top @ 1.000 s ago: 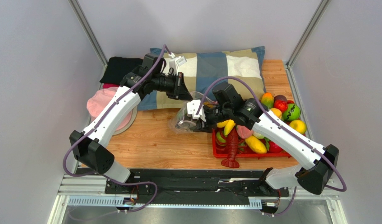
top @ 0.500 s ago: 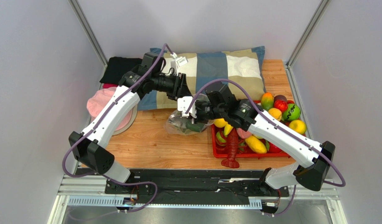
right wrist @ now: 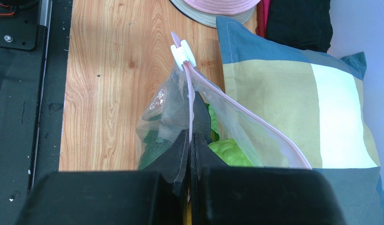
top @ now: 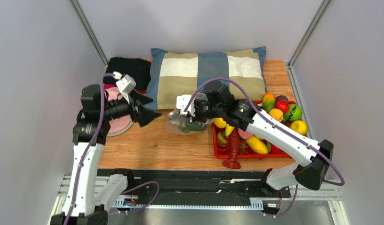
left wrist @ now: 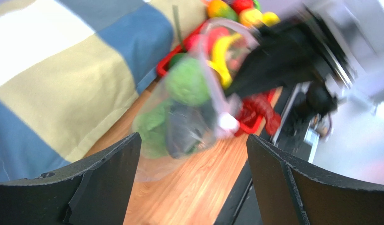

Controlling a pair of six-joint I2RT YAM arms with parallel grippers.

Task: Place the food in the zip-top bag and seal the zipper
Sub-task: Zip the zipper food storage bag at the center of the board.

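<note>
I will reach the zip-top bag with my left gripper and grab its corner just behind the white slider (top: 169, 118) (left wrist: 228, 124), so the slider stays free for my right gripper to seal.
The zip-top bag (top: 185, 124) lies on the wood between the pillow and the red tray. Through its clear plastic I see food: a leafy green lettuce (right wrist: 232, 153), a dark green piece (right wrist: 154, 145) and a dark grey one. The zipper (right wrist: 245, 117) runs as two pink strips that spread apart from a white slider (right wrist: 182, 52). My right gripper (right wrist: 190, 140) is shut on one strip near the bag's mouth, seen from above as the right gripper (top: 197, 117). My left gripper (top: 148, 110) hangs open, just left of the bag, nothing between its fingers (left wrist: 100, 187).
A red tray (top: 216, 149) holds a red lobster (top: 233, 149), bananas and other toy fruit, with more fruit (top: 285, 112) at its far right. The checked pillow (top: 208, 70) lies behind the bag. A pink hat (top: 115, 125) and black cloth (top: 128, 68) sit at the left.
My left gripper opened and its arm swung back left, away from the bag. My right gripper shut on the zipper strip and shifted slightly toward the pillow.
</note>
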